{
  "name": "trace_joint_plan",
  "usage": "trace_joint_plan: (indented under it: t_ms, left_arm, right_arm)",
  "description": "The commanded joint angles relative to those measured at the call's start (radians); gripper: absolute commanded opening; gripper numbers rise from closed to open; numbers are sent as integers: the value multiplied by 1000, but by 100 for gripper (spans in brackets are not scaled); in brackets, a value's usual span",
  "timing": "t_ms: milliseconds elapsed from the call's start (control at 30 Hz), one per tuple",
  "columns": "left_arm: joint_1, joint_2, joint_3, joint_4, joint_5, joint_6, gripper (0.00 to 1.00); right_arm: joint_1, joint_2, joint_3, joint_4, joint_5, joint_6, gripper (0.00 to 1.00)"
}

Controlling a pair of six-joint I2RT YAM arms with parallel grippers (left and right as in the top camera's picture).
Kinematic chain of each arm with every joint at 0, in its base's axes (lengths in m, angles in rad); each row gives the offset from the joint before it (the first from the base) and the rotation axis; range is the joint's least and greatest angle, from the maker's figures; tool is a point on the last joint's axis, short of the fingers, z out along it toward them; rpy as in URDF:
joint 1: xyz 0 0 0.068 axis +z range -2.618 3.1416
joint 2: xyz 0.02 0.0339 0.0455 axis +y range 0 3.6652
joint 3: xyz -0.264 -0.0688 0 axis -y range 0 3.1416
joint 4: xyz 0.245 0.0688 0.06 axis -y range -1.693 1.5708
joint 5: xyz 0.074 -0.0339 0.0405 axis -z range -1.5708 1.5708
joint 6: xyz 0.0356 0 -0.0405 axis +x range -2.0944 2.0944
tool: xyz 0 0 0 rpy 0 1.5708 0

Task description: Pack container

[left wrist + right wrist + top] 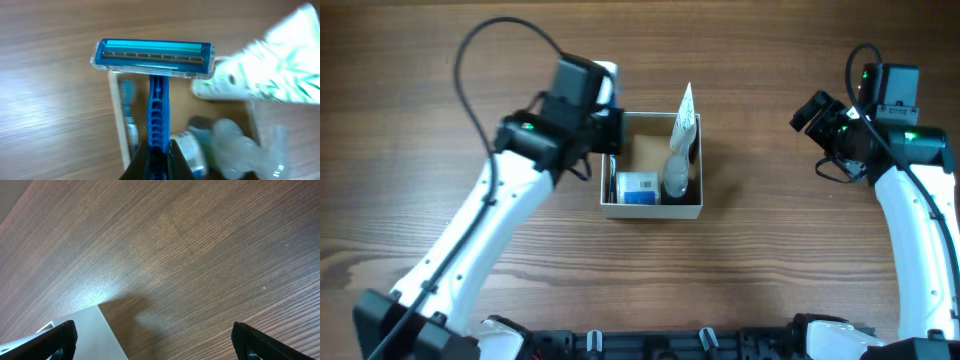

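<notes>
The blue razor's head is past the container's far side, so the razor would likely catch on the container's rim if the left gripper opened now. The left gripper needs to keep holding it while moving about 8 cm down and about 2 cm to the right first, then let go.
The container (652, 210), a square white-walled box with a tan floor, sits mid-table. It holds a blue-and-white packet (638, 188), a clear bottle (677, 172) and a white tube with green print (686, 112) leaning at its far right corner. My left gripper (157, 150) is shut on the handle of a blue razor (155, 57) and holds it over the container's left wall (116, 120). In the overhead view the left gripper (605, 120) is at the box's far left corner. My right gripper (810, 112) is open and empty, far right of the box.
The right wrist view shows bare wood and the container's white wall (95, 335) at lower left. The arm bases run along the table's front edge (650, 345).
</notes>
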Motion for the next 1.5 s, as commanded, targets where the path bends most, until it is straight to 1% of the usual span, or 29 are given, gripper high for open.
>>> trace_joint_plan:
  t_ms: [0, 200, 333, 467, 500, 533, 600, 667, 700, 833, 933, 1033, 1067, 1133, 1167, 1200, 1267, 1333, 1367, 1467]
  left_arm:
    - [-62, 82, -2, 2, -26, -53, 4]
    - [-78, 183, -2, -4, -63, -106, 4]
    - [-79, 184, -2, -11, -103, -116, 8]
    - [-77, 180, -2, -32, -177, -132, 10]
    - [-77, 180, -2, -34, -177, -131, 12]
    - [-78, 180, -2, -35, -176, -131, 17]
    - [-78, 180, -2, -39, -176, -129, 33]
    - [-78, 180, -2, -44, -176, -127, 42]
    - [-78, 180, -2, -48, -175, -127, 44]
    - [-78, 161, -2, -66, -175, -128, 41]
    - [-78, 117, 11, -73, -175, -129, 41]
    - [-71, 51, 47, -92, -176, -127, 45]
    - [-63, 23, 56, -93, -177, -127, 60]
    - [-39, -31, 62, -93, -189, -127, 76]
    - [-13, -73, 62, -95, -211, -127, 97]
    - [12, -106, 62, -99, -230, -127, 100]
    - [82, -177, 62, -119, -265, -127, 100]
    - [148, -228, 62, -141, -274, -127, 100]
    - [228, -280, 62, -164, -273, -127, 100]
    - [331, -338, 62, -185, -272, -127, 100]
  right_arm:
    - [-3, 6, 11, 0, -8, -11, 100]
    - [-3, 6, 11, 0, -8, -11, 100]
    - [-3, 6, 11, 0, -8, -10, 100]
    - [-3, 6, 11, 0, -8, -10, 100]
    - [-3, 6, 11, 0, -8, -10, 100]
    - [-3, 6, 11, 0, -8, -10, 100]
    - [-3, 6, 11, 0, -8, -11, 100]
    - [-3, 6, 11, 0, -8, -10, 100]
    - [-3, 6, 11, 0, -8, -10, 100]
    - [-3, 6, 11, 0, -8, -10, 100]
    - [-3, 6, 11, 0, -8, -10, 100]
    - [-3, 6, 11, 0, -8, -10, 100]
    - [-3, 6, 11, 0, -8, -10, 100]
    - [-3, 6, 11, 0, -8, -10, 100]
    - [-3, 6, 11, 0, -8, -10, 100]
    - [-3, 6, 11, 0, -8, -10, 100]
    - [-3, 6, 11, 0, -8, -11, 100]
    - [-3, 6, 11, 0, -8, -10, 100]
    - [-3, 6, 11, 0, -8, -10, 100]
    - [-3, 6, 11, 0, -8, -10, 100]
